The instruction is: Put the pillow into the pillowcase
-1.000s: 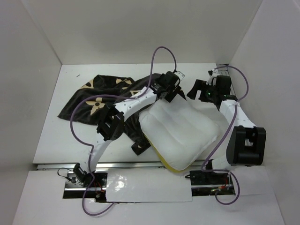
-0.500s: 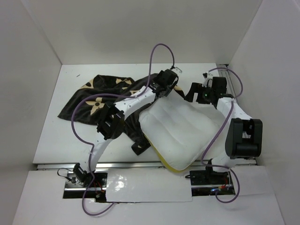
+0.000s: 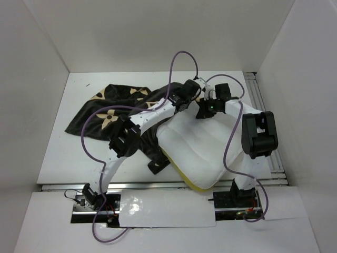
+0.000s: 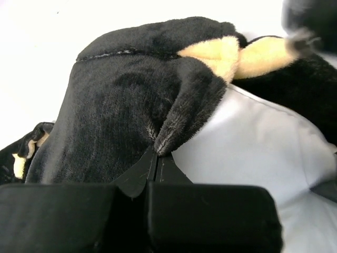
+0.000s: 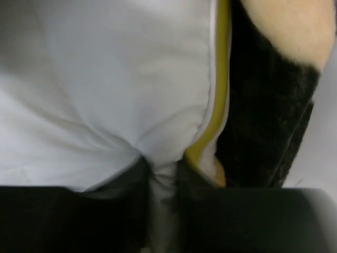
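The pillowcase's edge would rise above the pillow's far corner if I lifted my left gripper now, because its shut fingers pinch the dark fold point(image 3: 190, 98) point(image 4: 160, 149).
The white pillow point(image 3: 202, 145) lies at the middle right of the table, its yellow piping point(image 5: 221, 79) showing along the edge. The black-brown pillowcase point(image 3: 105, 113) with tan flowers spreads to the left, one edge lapping the pillow's far corner. My left gripper point(image 3: 190, 94) is at that corner, shut on a fold of the pillowcase point(image 4: 121, 105) just above the pillow point(image 4: 253, 142). Close beside it, my right gripper point(image 3: 204, 109) is shut on a pinch of the pillow's white cloth point(image 5: 105, 79) next to the piping, with dark plush point(image 5: 268, 121) to the right.
White walls close in the table point(image 3: 73, 158) on three sides. A metal rail point(image 3: 259, 100) runs along the right side. A small black part point(image 3: 156, 167) lies by the pillow's near-left edge. The right arm's elbow point(image 3: 257, 134) hangs over the pillow's right side.
The right arm swung left from beside the pillow onto its far corner and its jaws closed on the cloth. The left gripper's jaws closed on the pillowcase edge.
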